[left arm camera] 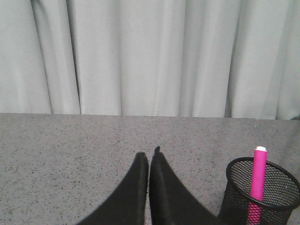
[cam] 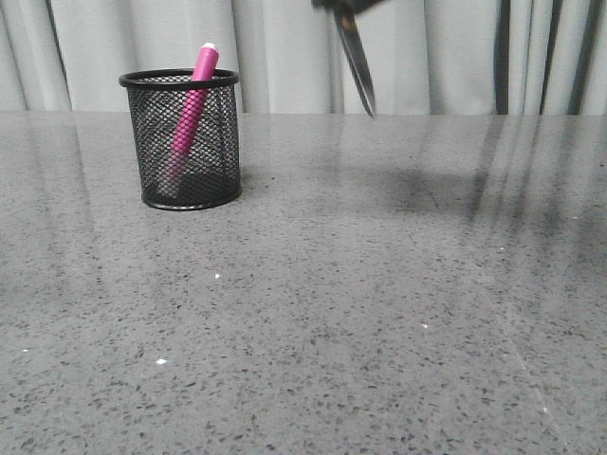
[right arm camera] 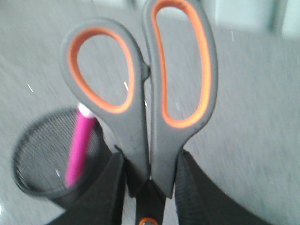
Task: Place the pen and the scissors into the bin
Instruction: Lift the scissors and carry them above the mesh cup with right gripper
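My right gripper should keep holding the scissors [cam: 358, 62], move them about 11 cm across, over the bin, and lower them about 6 cm before it opens. They hang to the mesh bin's side and would miss if I opened now.
The black mesh bin [cam: 186, 142] stands on the table at the back left. The magenta pen [cam: 193, 109] leans inside it, white tip above the rim. The scissors [cam: 358, 62] hang blades down in the air, right of the bin and above rim height. In the right wrist view my right gripper [right arm camera: 150, 176] is shut on the scissors [right arm camera: 154, 93] just below the grey and orange handles, with the bin [right arm camera: 44, 159] and pen [right arm camera: 78, 145] beyond. My left gripper [left arm camera: 149, 157] is shut and empty, left of the bin [left arm camera: 262, 194] and pen [left arm camera: 257, 180].
The grey speckled table [cam: 379, 303] runs to a pale pleated curtain [cam: 285, 47] at the back. Nothing else stands on it.
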{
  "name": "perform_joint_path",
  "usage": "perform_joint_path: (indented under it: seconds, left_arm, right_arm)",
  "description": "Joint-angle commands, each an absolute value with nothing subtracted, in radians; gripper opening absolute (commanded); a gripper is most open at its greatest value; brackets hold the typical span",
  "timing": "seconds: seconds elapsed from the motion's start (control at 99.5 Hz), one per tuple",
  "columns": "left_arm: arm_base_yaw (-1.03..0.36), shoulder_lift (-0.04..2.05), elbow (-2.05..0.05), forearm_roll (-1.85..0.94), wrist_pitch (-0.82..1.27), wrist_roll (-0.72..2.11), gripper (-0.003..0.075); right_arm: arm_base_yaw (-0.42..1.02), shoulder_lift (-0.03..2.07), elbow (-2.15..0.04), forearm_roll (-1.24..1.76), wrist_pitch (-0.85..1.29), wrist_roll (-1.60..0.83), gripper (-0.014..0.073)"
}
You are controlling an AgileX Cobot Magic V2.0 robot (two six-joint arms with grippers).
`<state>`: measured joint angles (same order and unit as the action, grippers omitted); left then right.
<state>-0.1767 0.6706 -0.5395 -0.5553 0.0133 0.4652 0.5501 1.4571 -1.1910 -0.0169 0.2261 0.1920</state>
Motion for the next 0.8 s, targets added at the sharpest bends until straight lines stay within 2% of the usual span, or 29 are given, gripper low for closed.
perform_joint_path:
  seconds: [0.0, 0.412, 0.533, 0.794]
  left_arm:
    - [-0.174, 0.667, -0.566, -0.561, -0.056, 0.461, -0.0022]
    - [-0.174, 0.667, -0.566, -0.561, -0.056, 0.461, -0.0022]
    - [-0.174, 0.667, -0.566, -0.561, -0.054, 0.461, -0.0022]
    - [-0.174, 0.667, -0.566, -0.561, -0.054, 0.461, -0.0022]
  right_arm:
    - [0.572, 1.406, -1.211, -0.016, -0.006, 0.195, -0.0076]
    - [0.630, 1.581, -1.215, -0.241, -0.594, 0.195, -0.0076]
    - [0.630, 1.626, -1.215, -0.241, -0.667, 0.195, -0.0076]
    - [0.619, 1.707, -1.233, -0.241, -0.692, 0.195, -0.0076]
